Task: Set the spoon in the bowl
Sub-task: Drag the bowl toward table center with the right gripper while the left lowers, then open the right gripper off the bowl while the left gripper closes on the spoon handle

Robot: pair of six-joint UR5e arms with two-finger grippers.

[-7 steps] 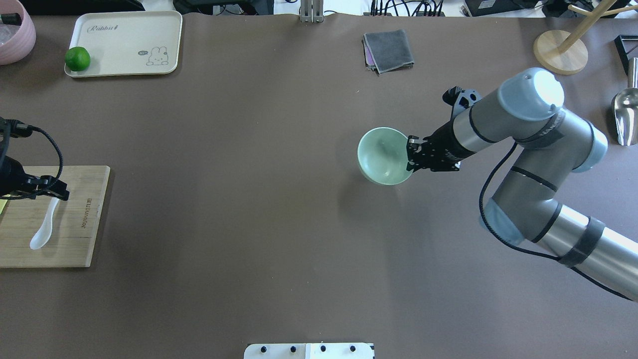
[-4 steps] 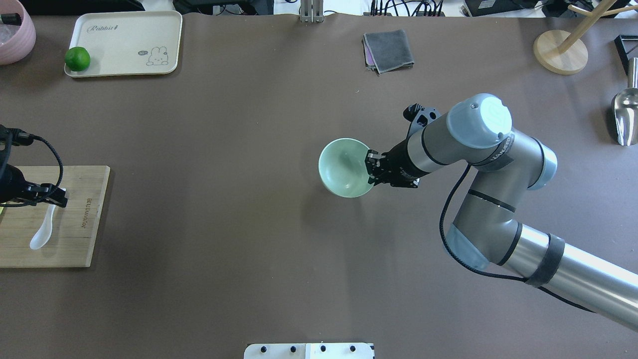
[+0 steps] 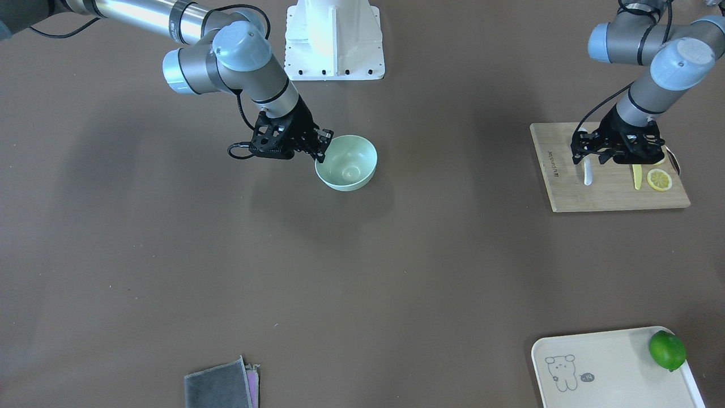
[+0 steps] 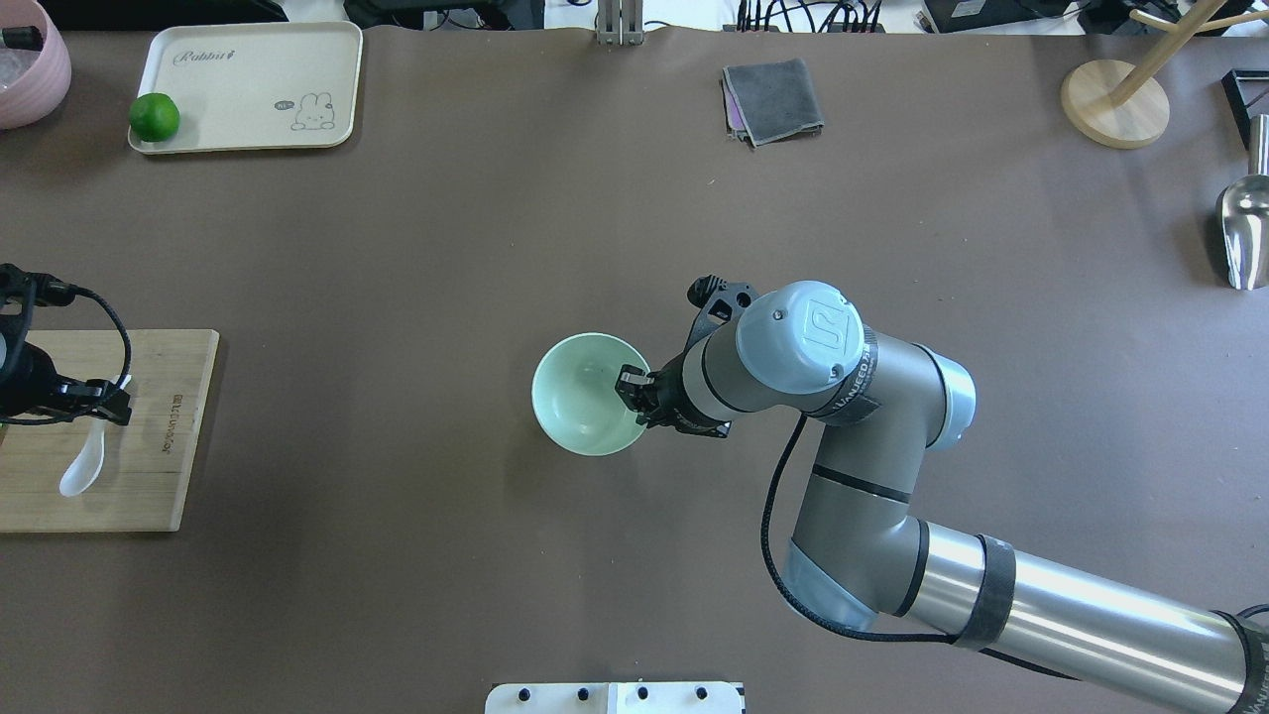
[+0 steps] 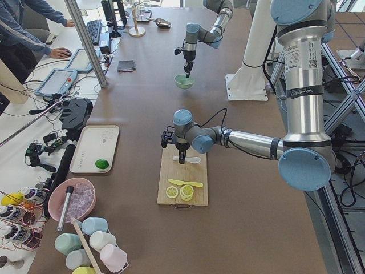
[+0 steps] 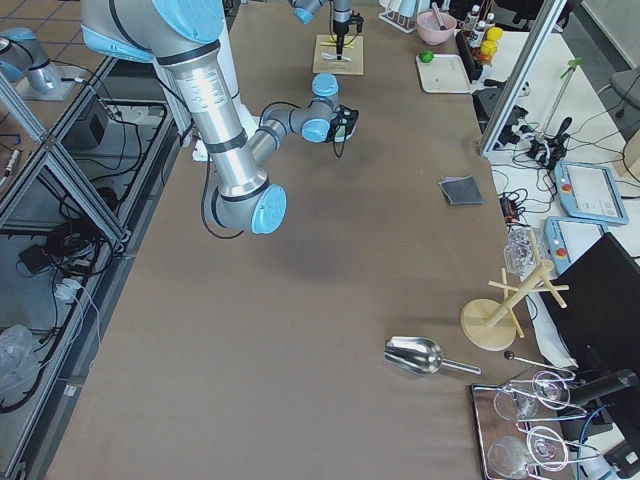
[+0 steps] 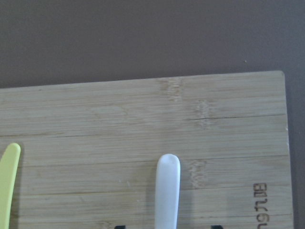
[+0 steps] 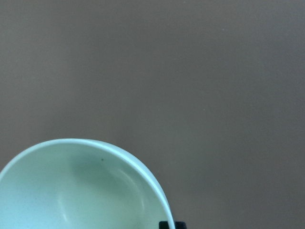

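Observation:
I will next grab the white spoon by its handle (image 3: 587,173) with my left gripper, which should then put the spoon in the bowl (image 3: 350,163).
The pale mint-green bowl (image 4: 587,394) is near the table's middle and also shows in the front view (image 3: 346,161). My right gripper (image 4: 634,392) is shut on its right rim, one finger inside and one outside. The white spoon (image 4: 84,461) lies on the wooden cutting board (image 4: 149,476) at the left edge. My left gripper (image 4: 99,405) hangs open over the spoon's handle. In the left wrist view the handle (image 7: 167,191) lies between the two fingertips, which barely show at the bottom edge.
A thin yellow knife (image 3: 636,177) and a lemon slice (image 3: 659,179) lie on the board beside the spoon. A cream tray (image 4: 248,89) with a lime (image 4: 154,117) is far left. A grey cloth (image 4: 773,99) is near the table's top middle; a wooden stand (image 4: 1115,104) and a metal scoop (image 4: 1244,233) are far right.
My right arm has carried the bowl leftward and nearer, from right of centre to the table's middle. My left gripper has shifted slightly over the spoon's handle; the spoon has not moved.

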